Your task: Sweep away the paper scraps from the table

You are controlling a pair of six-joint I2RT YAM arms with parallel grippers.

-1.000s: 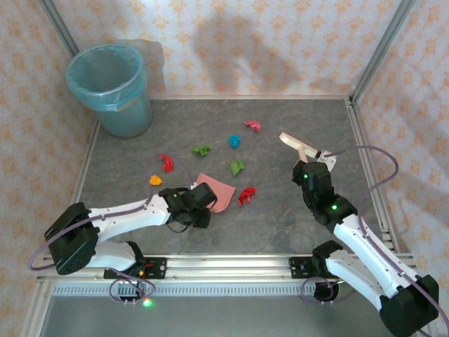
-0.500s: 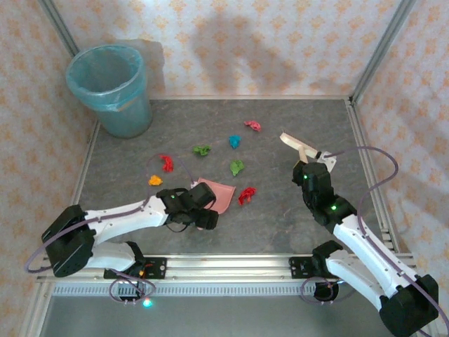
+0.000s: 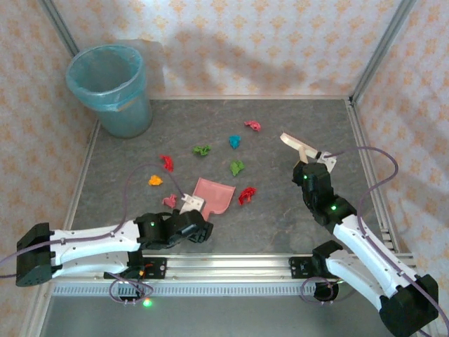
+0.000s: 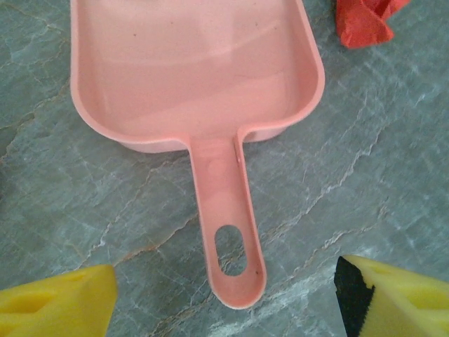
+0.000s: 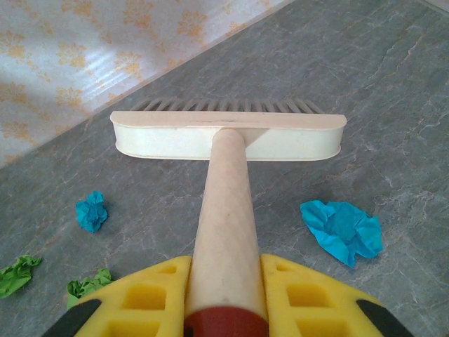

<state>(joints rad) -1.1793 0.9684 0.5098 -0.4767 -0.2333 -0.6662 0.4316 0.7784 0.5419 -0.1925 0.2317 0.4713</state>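
The left gripper grabs the pink dustpan by its handle end, across the slot (image 4: pixel 231 253) next, and this leaves the pan open to catch swept scraps for the bin.
Paper scraps lie scattered on the dark grey table (image 3: pixel 280 225): red (image 3: pixel 166 162), orange (image 3: pixel 155 180), green (image 3: pixel 202 149), blue (image 3: pixel 234 141), pink (image 3: pixel 252 125), green (image 3: pixel 237 168), red (image 3: pixel 247 194) and pink (image 3: pixel 170 201). The pink dustpan (image 3: pixel 214 193) rests flat among them. My left gripper (image 3: pixel 198 223) sits just behind its handle (image 4: pixel 228 239), open, touching nothing. The right gripper (image 3: pixel 309 172) is shut on the cream brush's handle (image 5: pixel 224 232), with the brush head (image 5: pixel 228 137) pointing away. Blue scraps (image 5: pixel 344 228) (image 5: pixel 91 210) lie either side of the brush.
A teal bin (image 3: pixel 112 88) with a liner stands at the back left corner. Aluminium rails edge the table, and patterned walls close it in on three sides. A red scrap (image 4: pixel 361 21) lies by the dustpan's front right corner.
My left gripper opened, let go of the dustpan handle and drew back toward the near edge. The dustpan now lies free on the table. The right arm stayed still.
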